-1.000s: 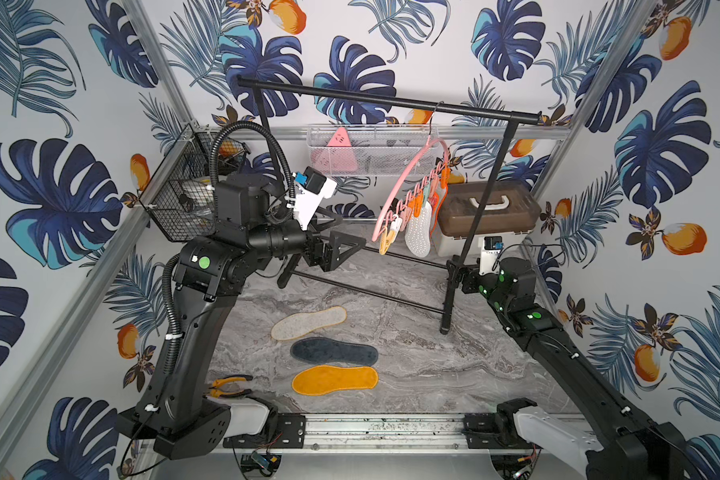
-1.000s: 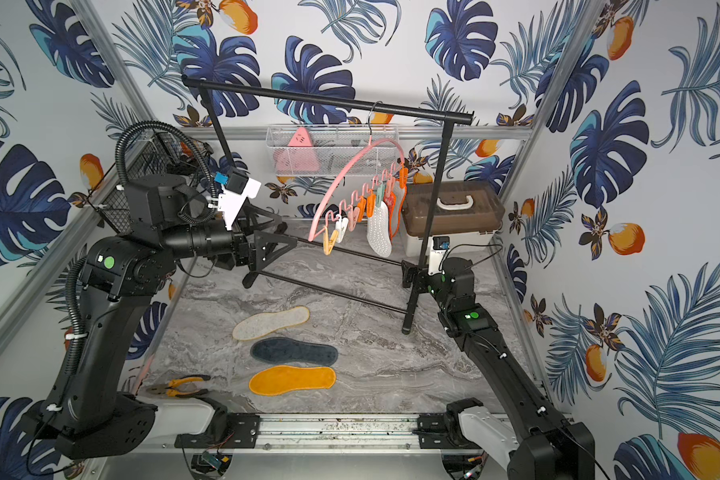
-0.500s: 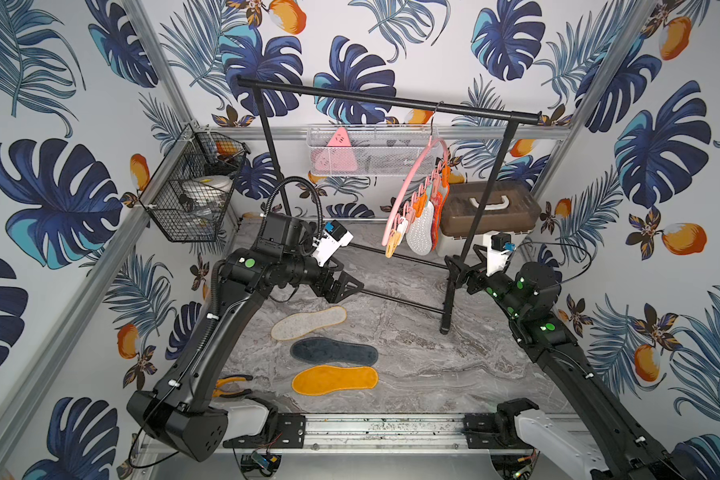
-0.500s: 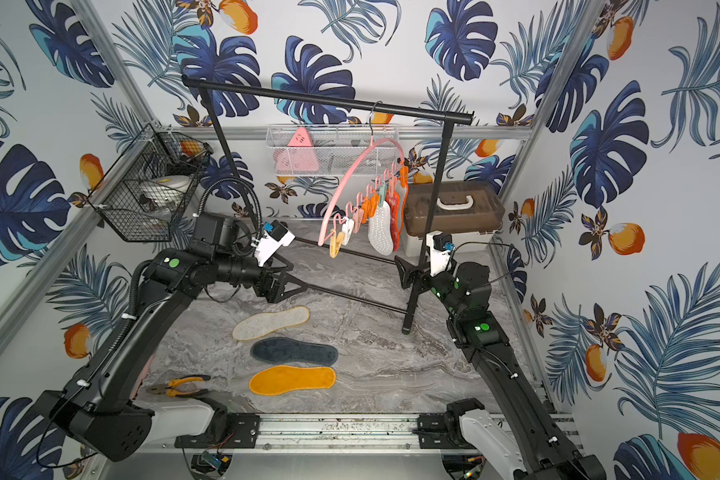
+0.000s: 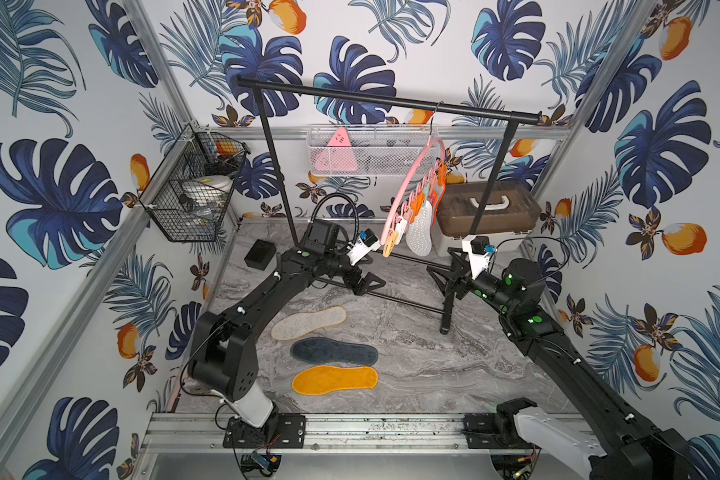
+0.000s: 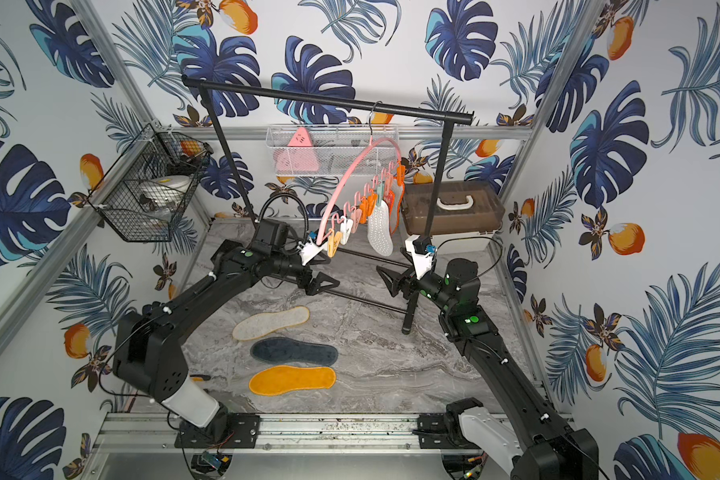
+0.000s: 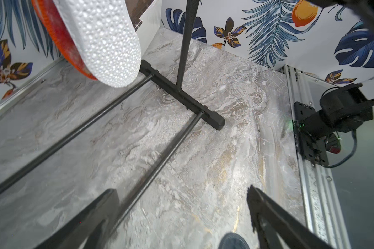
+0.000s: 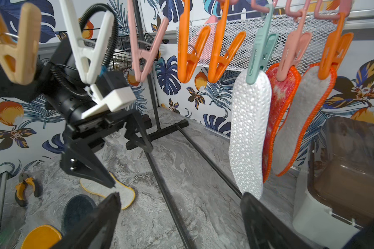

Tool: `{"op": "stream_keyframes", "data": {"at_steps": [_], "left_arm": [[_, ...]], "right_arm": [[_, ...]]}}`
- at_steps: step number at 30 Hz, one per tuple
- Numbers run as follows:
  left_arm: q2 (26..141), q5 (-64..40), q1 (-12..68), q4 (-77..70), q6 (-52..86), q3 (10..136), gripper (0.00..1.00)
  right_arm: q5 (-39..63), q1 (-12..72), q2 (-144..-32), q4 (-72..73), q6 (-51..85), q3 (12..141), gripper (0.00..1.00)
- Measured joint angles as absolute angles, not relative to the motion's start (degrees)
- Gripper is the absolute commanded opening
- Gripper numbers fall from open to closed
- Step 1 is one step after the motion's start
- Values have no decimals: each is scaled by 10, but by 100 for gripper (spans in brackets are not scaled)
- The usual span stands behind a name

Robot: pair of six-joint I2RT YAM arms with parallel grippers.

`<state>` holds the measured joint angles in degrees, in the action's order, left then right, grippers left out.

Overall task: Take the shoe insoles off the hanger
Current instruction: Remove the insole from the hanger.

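I should next grab the pale bumpy insole by its long side edge with my left gripper. The clip then stays free for my right gripper to open.
The pink hanger (image 5: pixel 412 174) (image 6: pixel 350 170) hangs from the black rail. Three shoe insoles are clipped to it: a pale bumpy one (image 5: pixel 418 228) (image 8: pixel 248 133) (image 7: pixel 104 38) and a red-orange one and a white one with an orange edge. On the floor lie a cream insole (image 5: pixel 308 323), a navy insole (image 5: pixel 333 351) and an orange insole (image 5: pixel 335 378). My left gripper (image 5: pixel 371 284) (image 7: pixel 181 189) is open and empty, low over the rail's floor bars. Open and empty too, my right gripper (image 5: pixel 443 274) (image 8: pixel 179 195) sits just below the pale insole's lower end.
The black garment rail (image 5: pixel 387 104) has floor bars (image 7: pixel 160 163) and a foot (image 7: pixel 181 97) between the arms. A brown lidded box (image 5: pixel 487 212) stands at the back right. Wire baskets (image 5: pixel 196 187) (image 5: pixel 371 149) hang on the walls. Pliers (image 8: pixel 25 189) lie near the left wall.
My left arm has come down from beside the rail's top to low over the floor, gripper empty. My right gripper has edged toward the hanging insoles.
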<state>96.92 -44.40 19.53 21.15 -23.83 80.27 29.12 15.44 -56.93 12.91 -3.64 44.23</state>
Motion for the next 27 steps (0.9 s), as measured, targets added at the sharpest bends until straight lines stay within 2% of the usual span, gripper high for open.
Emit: {"op": "stream_keyframes", "data": {"at_steps": [8,18,22,27], "left_arm": [[1138,-498,195,118,-222,923,99],[1267,-558,191,6,-124,1023,98],[1304,-587,189,-74,-51,1040,96],[1341,-641,188,-264,110,1042,93]], "right_arm": [[262,156,-513,120,-31,420,91],[258,157,-480,79,-12,418,91],[258,157,-477,68,-13,424,91],[258,157,-477,50,-16,436,91]]}}
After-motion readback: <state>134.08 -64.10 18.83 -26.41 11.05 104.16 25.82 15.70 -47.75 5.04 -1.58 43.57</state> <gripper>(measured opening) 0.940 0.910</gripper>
